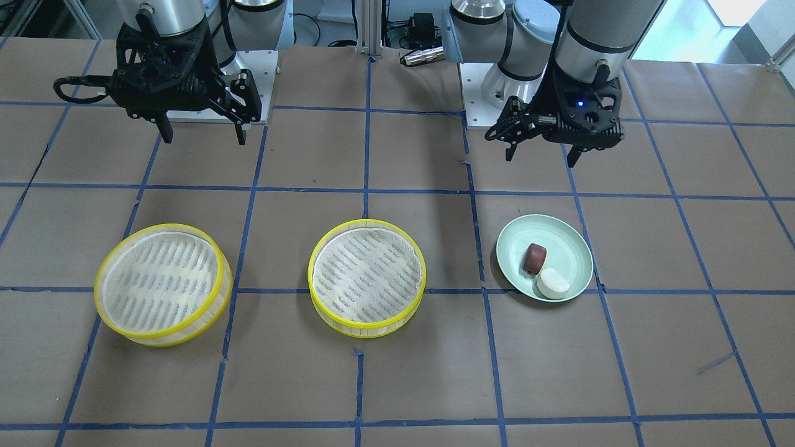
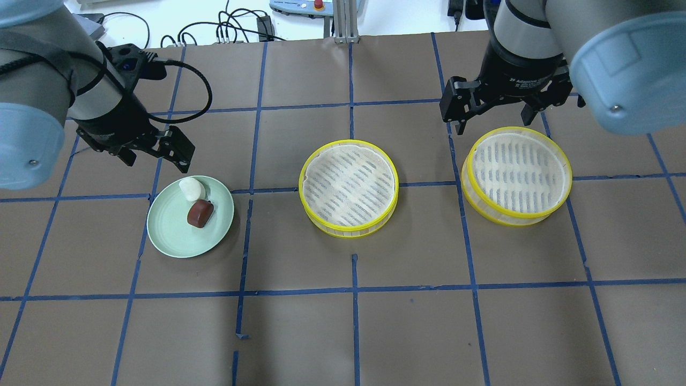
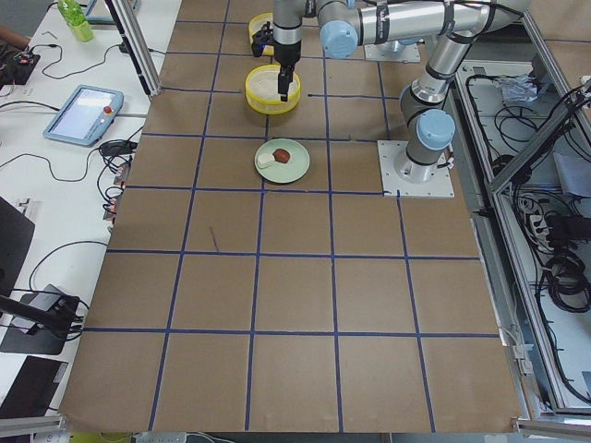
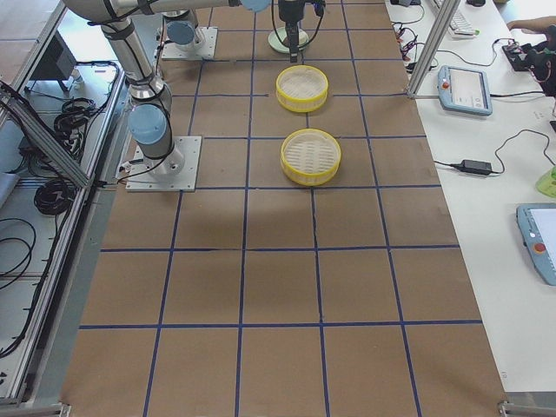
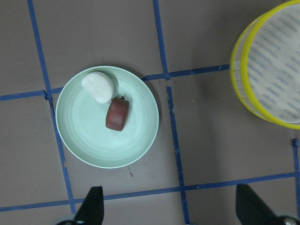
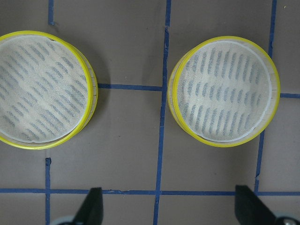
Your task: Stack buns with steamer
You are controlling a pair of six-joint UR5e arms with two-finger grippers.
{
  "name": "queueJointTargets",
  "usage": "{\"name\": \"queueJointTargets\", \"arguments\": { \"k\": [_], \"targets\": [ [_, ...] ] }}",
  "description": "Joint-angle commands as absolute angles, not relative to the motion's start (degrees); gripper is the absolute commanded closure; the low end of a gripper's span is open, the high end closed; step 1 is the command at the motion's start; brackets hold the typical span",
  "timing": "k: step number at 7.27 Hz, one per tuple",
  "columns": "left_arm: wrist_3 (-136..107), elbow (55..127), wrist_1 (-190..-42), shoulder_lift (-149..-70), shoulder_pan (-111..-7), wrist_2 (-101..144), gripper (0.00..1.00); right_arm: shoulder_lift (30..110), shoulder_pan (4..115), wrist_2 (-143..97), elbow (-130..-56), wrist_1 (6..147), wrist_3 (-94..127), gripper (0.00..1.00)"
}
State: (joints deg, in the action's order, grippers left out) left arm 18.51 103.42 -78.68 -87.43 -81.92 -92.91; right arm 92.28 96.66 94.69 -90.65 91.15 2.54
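My right gripper is to grab the second steamer by its yellow rim [image 1: 97,287] next, so that the empty steamer can be stacked over the middle steamer [image 1: 366,275].
A white bun [image 2: 191,188] and a reddish-brown bun [image 2: 200,213] lie touching on a pale green plate [image 2: 171,236] at the table's left. Two empty yellow-rimmed steamers stand on the table, one in the middle [image 2: 349,187] and one to the right [image 2: 517,174]. My left gripper [image 2: 155,161] is open and empty, hovering above the plate's robot-side edge. In its wrist view both buns [image 5: 98,86] [image 5: 117,114] lie ahead of the spread fingers. My right gripper [image 2: 493,120] is open and empty, hovering by the right steamer's robot-side rim. Its wrist view shows both steamers [image 6: 42,89] [image 6: 224,91].
The table is brown paper with a grid of blue tape lines [image 2: 353,289]. Both arm bases [image 1: 248,81] stand at the robot-side edge. Cables and a tablet [image 3: 83,113] lie off the table on a side bench.
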Motion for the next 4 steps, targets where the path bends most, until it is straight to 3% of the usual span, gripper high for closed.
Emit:
{"name": "queueJointTargets", "arguments": {
  "k": [1, 4],
  "targets": [
    [21.18, 107.57, -66.68, -95.75, -79.54, -93.08, 0.00, 92.37, 96.68, 94.48, -92.63, 91.40, 1.58, 0.00],
    [21.18, 107.58, -54.16, -108.35, -79.54, -93.08, 0.00, 89.67, 94.06, 94.57, -93.95, 92.46, 0.80, 0.00]
  ]
}}
